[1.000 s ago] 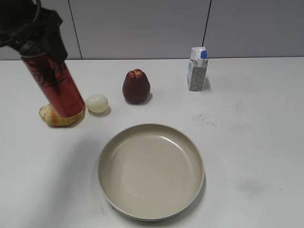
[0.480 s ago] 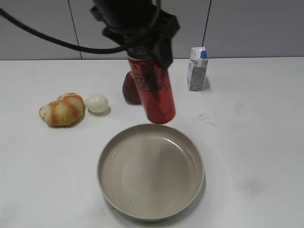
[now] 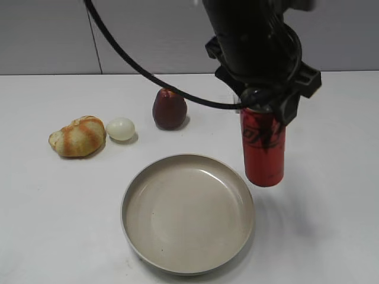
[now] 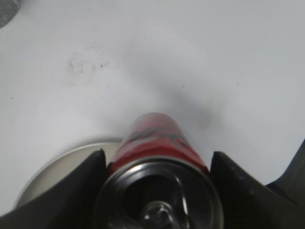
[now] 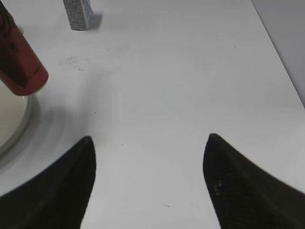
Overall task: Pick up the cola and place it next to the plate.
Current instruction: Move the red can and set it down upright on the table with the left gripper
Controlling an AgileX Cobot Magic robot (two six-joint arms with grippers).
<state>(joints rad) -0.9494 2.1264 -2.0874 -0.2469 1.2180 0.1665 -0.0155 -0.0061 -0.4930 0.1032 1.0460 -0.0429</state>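
My left gripper lowers the cola, before it opens. The cola's base [image 3: 264,182] hangs above the table beside the plate [image 3: 177,219], so the cola would drop if I opened now.
The cola [image 3: 263,151], a slim red can with black script, hangs upright in my left gripper [image 3: 267,102], which is shut on its top. The can is just right of the beige plate [image 3: 177,219], close to its rim. Its base is still clear of the table. In the left wrist view the can [image 4: 155,138] sits between the jaws [image 4: 157,160], with the plate's rim [image 4: 57,167] at the lower left. The right wrist view shows the can [image 5: 19,62] by the plate's edge [image 5: 9,119]. My right gripper [image 5: 148,143] is open and empty over bare table.
A bread roll [image 3: 77,136], a pale egg [image 3: 121,128] and a dark red fruit [image 3: 169,109] stand behind the plate at the left. A small white-and-blue carton [image 5: 77,12] stands at the back; the left arm hides it in the exterior view.
My left gripper has carried the cola from the far left, past the back of the plate, to the plate's right side, and lower.
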